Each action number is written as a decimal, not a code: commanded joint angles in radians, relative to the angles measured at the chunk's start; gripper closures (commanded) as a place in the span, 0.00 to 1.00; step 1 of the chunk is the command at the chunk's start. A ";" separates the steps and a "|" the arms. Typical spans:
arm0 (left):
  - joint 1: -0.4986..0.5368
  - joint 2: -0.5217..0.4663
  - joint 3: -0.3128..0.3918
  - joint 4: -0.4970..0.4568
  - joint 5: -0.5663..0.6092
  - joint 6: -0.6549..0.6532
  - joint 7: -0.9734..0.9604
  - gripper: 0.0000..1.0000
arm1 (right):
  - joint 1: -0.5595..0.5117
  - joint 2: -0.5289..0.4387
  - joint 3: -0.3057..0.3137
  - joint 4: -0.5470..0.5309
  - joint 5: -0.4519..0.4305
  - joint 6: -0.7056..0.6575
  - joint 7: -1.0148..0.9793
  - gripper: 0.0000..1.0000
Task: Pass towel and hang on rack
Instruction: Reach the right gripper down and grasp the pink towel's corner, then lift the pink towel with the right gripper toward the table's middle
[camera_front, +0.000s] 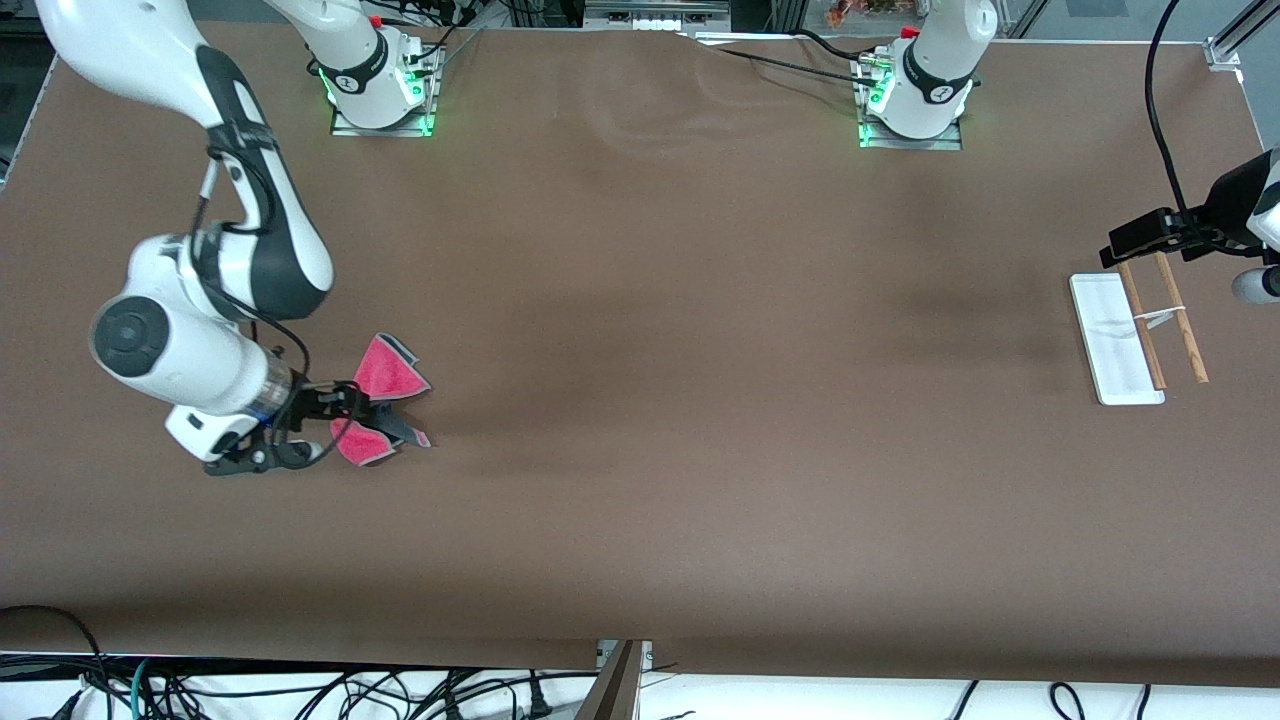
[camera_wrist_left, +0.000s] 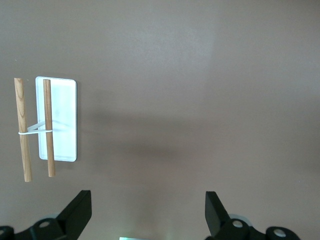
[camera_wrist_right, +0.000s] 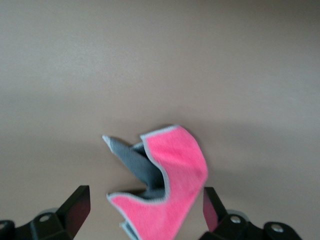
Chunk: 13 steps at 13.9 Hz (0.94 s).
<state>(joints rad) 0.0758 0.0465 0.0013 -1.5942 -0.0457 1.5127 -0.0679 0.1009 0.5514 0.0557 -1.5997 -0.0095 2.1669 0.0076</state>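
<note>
I will grab the towel by its grey-edged pink fold (camera_front: 363, 442) with my right gripper next, to pass it and hang it on the rack (camera_front: 1110, 340).
The pink-red towel (camera_front: 385, 368) with grey edging lies crumpled on the brown table toward the right arm's end, with its dark grey reverse showing in the folds. My right gripper (camera_front: 365, 410) is low at the towel. Its fingers are spread wide, with the towel (camera_wrist_right: 180, 165) between them, in the right wrist view (camera_wrist_right: 145, 210). The rack (camera_front: 1110, 340), a white flat base with two wooden rods (camera_front: 1180, 320) joined by a white clip, stands toward the left arm's end. My left gripper (camera_front: 1125, 245) hangs open and empty over the table beside the rack (camera_wrist_left: 62, 120), as the left wrist view (camera_wrist_left: 147, 212) shows.
The brown table (camera_front: 700, 400) stretches between towel and rack. The arm bases (camera_front: 380, 95) stand along the edge farthest from the front camera. Cables hang below the nearest edge. A black cable (camera_front: 1165, 120) runs down to the left arm's wrist.
</note>
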 joint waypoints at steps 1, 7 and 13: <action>0.002 0.009 0.003 0.026 -0.016 -0.020 0.023 0.00 | -0.001 0.065 -0.002 0.021 0.002 0.069 0.014 0.00; 0.002 0.009 0.003 0.026 -0.016 -0.022 0.023 0.00 | -0.030 0.088 -0.007 -0.031 -0.001 0.073 -0.009 0.00; 0.002 0.009 0.003 0.025 -0.016 -0.022 0.023 0.00 | -0.044 0.088 -0.007 -0.054 -0.001 0.054 -0.021 0.50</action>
<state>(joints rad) 0.0758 0.0466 0.0014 -1.5942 -0.0456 1.5124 -0.0679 0.0657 0.6486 0.0425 -1.6398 -0.0098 2.2367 -0.0002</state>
